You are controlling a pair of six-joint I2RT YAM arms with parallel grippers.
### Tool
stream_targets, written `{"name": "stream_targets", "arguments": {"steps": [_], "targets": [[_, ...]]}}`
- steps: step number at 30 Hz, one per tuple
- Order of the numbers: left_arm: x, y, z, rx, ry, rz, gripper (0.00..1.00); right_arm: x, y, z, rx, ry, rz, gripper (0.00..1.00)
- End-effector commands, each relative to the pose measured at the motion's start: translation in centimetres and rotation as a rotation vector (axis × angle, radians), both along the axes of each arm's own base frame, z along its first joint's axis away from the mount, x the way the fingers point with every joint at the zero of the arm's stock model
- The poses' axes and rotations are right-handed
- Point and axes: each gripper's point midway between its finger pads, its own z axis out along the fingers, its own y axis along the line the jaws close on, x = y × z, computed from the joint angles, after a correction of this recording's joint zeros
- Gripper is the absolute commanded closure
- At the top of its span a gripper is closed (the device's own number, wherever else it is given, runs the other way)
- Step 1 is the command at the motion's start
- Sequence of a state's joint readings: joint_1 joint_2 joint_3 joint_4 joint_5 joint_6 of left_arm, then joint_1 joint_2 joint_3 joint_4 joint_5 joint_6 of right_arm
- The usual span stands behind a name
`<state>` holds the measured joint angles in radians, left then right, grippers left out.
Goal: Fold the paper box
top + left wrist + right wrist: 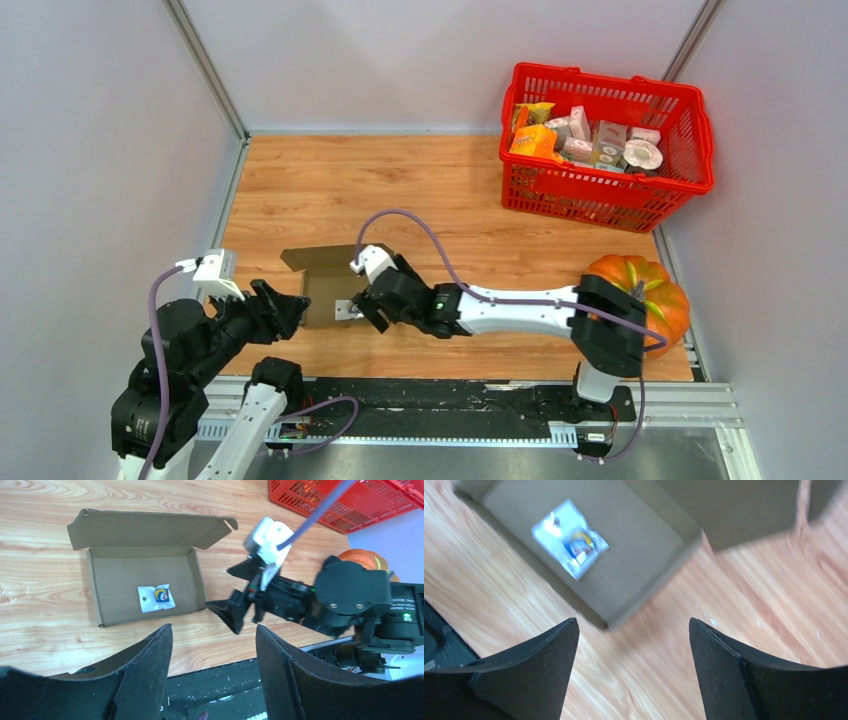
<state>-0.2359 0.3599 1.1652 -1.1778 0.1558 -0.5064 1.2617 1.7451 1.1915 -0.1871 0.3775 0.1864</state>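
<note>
Next, my right gripper grabs the paper box's open lid flap (150, 527) by its nearest side tab, to fold the lid over the tray.
The paper box (322, 290) is a shallow brown cardboard tray lying on the wooden table, its lid flap (150, 527) standing open at the far side. A small white packet (156, 597) lies inside it, also showing in the right wrist view as a blurred packet (570, 539). My right gripper (368, 308) hovers open just off the box's right wall, nothing between its fingers; the box (634, 535) lies ahead of it, apart from the jaws. My left gripper (290, 310) is open and empty at the box's near left side, above the table edge (214, 630).
A red basket (590, 200) full of small packages stands at the back right. An orange pumpkin (660, 290) sits at the right edge beside the right arm. Grey walls close in the table on both sides and behind.
</note>
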Motion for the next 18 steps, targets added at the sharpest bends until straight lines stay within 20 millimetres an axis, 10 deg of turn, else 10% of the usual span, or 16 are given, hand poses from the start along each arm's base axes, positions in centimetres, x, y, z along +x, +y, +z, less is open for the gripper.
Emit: {"name": "stream_targets", "arguments": {"steps": [1,6,18], "targets": [[1.1,-0.8,-0.4,-0.015,-0.017,-0.030,0.30,-0.1,-3.9,1.5,0.039,0.011,-0.013,0.15],[2.3,-2.3,-1.2,-0.073,0.002,-0.071,0.31,2.1,-6.1,1.5,0.076,0.032,-0.006,0.16],[0.7,-2.4,-3.4,-0.091,0.055,-0.086,0.31,9.1,-2.9,3.1,0.145,-0.057,0.050,0.30]]}}
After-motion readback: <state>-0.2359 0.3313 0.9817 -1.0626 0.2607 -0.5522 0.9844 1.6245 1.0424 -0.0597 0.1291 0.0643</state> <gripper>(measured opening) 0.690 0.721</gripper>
